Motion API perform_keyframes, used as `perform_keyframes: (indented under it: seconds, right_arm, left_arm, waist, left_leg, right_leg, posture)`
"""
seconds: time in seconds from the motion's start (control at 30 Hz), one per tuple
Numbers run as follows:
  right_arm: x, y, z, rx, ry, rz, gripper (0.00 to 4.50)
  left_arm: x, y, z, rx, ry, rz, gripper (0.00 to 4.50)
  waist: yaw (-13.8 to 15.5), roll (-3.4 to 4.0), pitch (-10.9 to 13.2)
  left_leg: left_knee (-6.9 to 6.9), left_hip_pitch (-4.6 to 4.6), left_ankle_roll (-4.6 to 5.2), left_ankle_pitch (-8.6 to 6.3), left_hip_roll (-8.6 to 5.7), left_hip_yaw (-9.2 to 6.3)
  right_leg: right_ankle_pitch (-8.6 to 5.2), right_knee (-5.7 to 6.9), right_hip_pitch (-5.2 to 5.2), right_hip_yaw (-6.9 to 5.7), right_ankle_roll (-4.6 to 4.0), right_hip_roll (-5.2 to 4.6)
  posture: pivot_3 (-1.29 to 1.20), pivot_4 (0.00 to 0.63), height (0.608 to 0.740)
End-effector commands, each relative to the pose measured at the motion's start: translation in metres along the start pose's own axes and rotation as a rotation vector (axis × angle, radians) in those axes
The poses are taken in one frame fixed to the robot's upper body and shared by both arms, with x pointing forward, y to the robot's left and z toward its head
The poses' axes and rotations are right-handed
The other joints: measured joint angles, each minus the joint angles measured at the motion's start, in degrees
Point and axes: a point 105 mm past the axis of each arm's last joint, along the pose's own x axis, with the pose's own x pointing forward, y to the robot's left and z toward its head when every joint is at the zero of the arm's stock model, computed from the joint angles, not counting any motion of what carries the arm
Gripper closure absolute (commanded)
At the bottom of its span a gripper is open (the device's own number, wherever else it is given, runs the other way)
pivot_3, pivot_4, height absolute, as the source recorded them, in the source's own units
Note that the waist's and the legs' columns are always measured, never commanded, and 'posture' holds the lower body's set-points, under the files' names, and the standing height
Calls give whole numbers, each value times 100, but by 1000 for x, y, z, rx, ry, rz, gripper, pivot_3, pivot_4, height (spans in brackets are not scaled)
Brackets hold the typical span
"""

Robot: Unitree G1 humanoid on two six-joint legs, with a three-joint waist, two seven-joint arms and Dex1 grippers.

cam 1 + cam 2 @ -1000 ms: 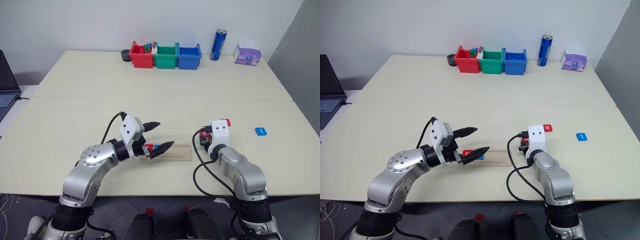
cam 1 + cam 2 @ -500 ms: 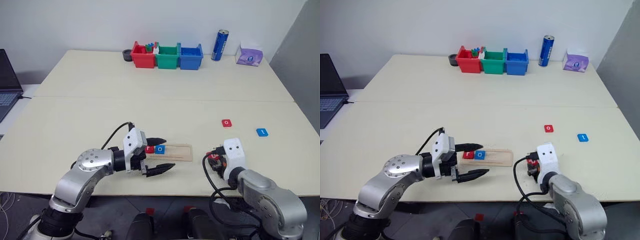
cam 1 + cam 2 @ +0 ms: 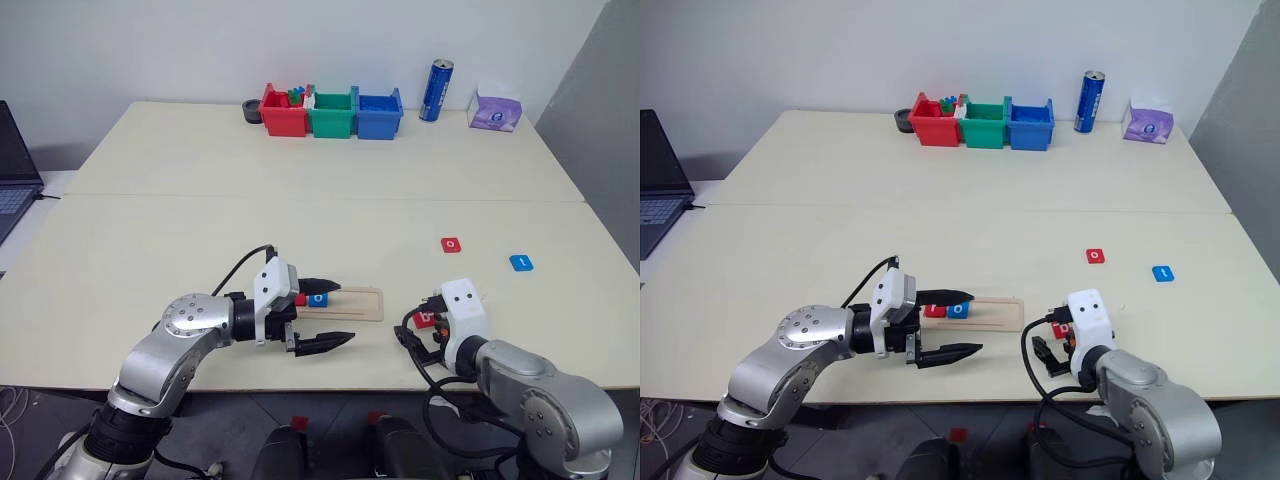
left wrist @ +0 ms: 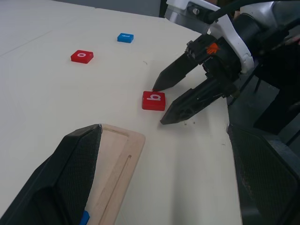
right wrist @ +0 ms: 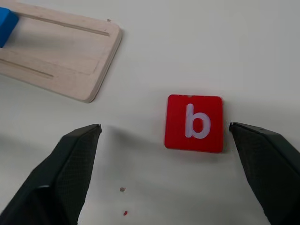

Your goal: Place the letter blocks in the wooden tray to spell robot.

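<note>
The b needs to be added to the word (image 3: 318, 300) (image 5: 7, 26), so my right gripper will grab the red b block by its side edges next.
The wooden tray (image 3: 345, 303) lies near the table's front edge. A red letter block (image 3: 300, 298) and a blue "o" block (image 3: 319, 298) sit at its left end. My left gripper (image 3: 346, 311) is open, its fingers straddling that end and pointing right. A red "b" block (image 5: 194, 123) lies flat on the table just right of the tray. My right gripper (image 5: 164, 125) stands open over it, one finger on each side, not touching it. Farther right lie a red "o" block (image 3: 451, 244) and a blue block (image 3: 520, 262).
Red, green and blue bins (image 3: 332, 112) stand at the table's far edge beside a dark ring (image 3: 251, 109). To their right are a blue can (image 3: 437, 90) and a purple tissue pack (image 3: 494, 112). A laptop (image 3: 14, 170) sits at the left.
My right gripper pulled back toward the near table edge, then opened, leaving the red "b" block on the table. My left gripper came a little toward the near table edge, staying open over the tray's left end.
</note>
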Motion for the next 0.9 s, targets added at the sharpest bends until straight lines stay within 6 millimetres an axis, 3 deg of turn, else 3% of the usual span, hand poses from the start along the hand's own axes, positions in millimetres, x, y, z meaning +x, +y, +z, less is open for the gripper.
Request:
perform_keyframes:
  seconds: [0.03, 0.1, 0.23, 0.53, 0.73, 0.9]
  right_arm:
    - [-13, -7, 54, -199, -216, 108, 37]
    - [-20, -4, 71, -429, -272, 253, 37]
    - [-17, -24, 61, -681, -237, 453, 37]
    - [4, -34, 31, -792, -122, 734, 37]
    - [17, -30, 24, -798, -114, 776, 37]
    - [19, -35, 7, -807, -61, 794, 37]
  left_arm:
    - [0, 3, 8, 53, -20, 1, 0]
    - [1, 5, 7, 70, -13, 2, 0]
    - [5, 3, 7, 73, -22, -32, 0]
    - [9, 1, 3, 186, 29, -151, 0]
    - [11, 7, 4, 212, 35, -164, 0]
    - [12, 8, 6, 217, 30, -169, 0]
  waist:
    - [-4, 2, 2]
    - [-3, 19, 22]
    - [13, 10, 23]
    - [8, 11, 28]
    - [14, 11, 28]
    - [18, 12, 28]
  left_leg:
    - [0, 0, 0, 0, -1, 1]
    - [2, 1, 1, -1, -6, 7]
    - [-7, 2, 6, -3, 4, 1]
    - [1, 3, 19, -11, 1, 14]
    - [7, 6, 18, -10, 1, 12]
    - [7, 5, 18, -10, 1, 10]
  right_leg:
    - [1, 0, -1, -1, 1, 0]
    - [2, -4, 0, -2, 3, -2]
    - [-1, -31, 17, -11, 0, 8]
    - [12, -22, 14, -5, -25, 1]
    - [12, -7, 15, -5, -25, 2]
    - [14, -7, 14, -5, -28, 1]
  posture:
    - [0, 150, 740]
    - [0, 150, 740]
    - [0, 150, 740]
    - [0, 150, 740]
    - [0, 150, 740]
    - [0, 150, 740]
